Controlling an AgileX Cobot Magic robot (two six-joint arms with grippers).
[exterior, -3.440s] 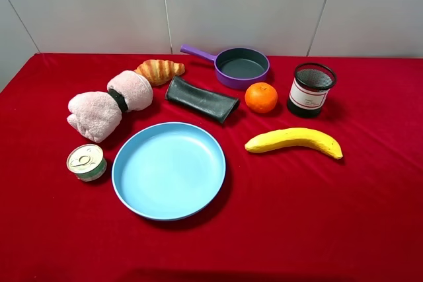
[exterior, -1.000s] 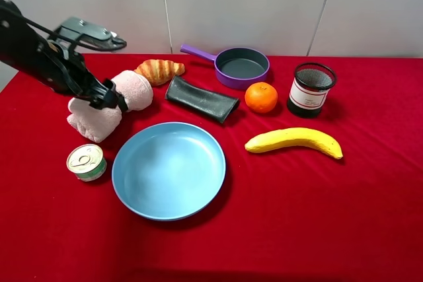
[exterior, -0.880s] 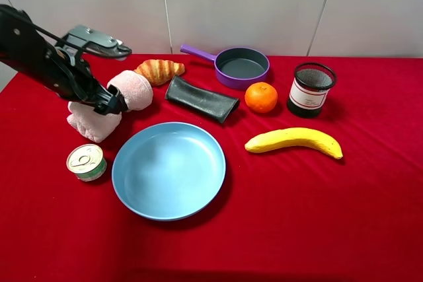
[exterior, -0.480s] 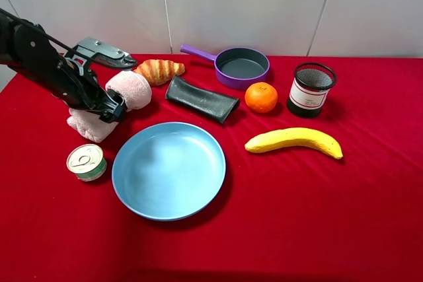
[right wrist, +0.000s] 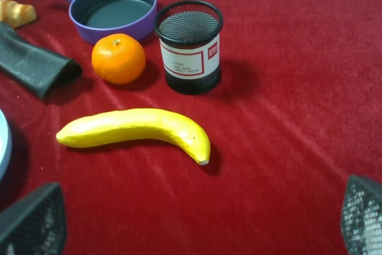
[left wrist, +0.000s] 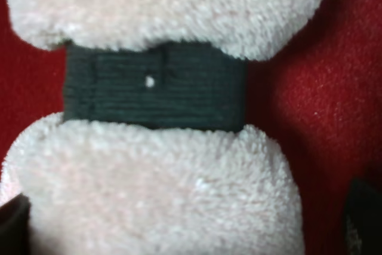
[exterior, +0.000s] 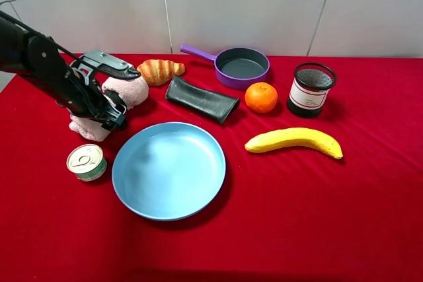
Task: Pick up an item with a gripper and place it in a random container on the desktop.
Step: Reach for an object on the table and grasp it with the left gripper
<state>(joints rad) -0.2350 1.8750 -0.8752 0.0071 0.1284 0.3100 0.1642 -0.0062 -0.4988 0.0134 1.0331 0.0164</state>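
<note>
My left gripper grabs the pale-pink towel by its plush lobe (exterior: 91, 127) beside the black band next, to set it in the light-blue plate (exterior: 168, 170).
The pale-pink rolled towel (exterior: 134, 90) with a black band lies on the red desktop (exterior: 297, 216) at the left, behind the light-blue plate (exterior: 168, 170). My left gripper (exterior: 112, 107) is down over the towel's middle. In the left wrist view the towel (left wrist: 161, 177) and its band (left wrist: 155, 88) fill the picture. The left gripper (left wrist: 188, 231) is open, its fingertips (left wrist: 12, 225) either side of the towel's near lobe. My right gripper (right wrist: 203, 225) is open and empty above the cloth near the banana (right wrist: 134, 128); the exterior view does not show it.
A tin can (exterior: 86, 162) sits left of the plate. A croissant (exterior: 159, 69), dark pouch (exterior: 201, 99), purple pan (exterior: 242, 66), orange (exterior: 261, 97), black mesh cup (exterior: 311, 88) and banana (exterior: 294, 141) lie behind and to the right.
My left arm came in from the left and has lowered over the towel's middle, sliding slightly toward the plate. The towel is pressed a little. Nothing else has moved.
</note>
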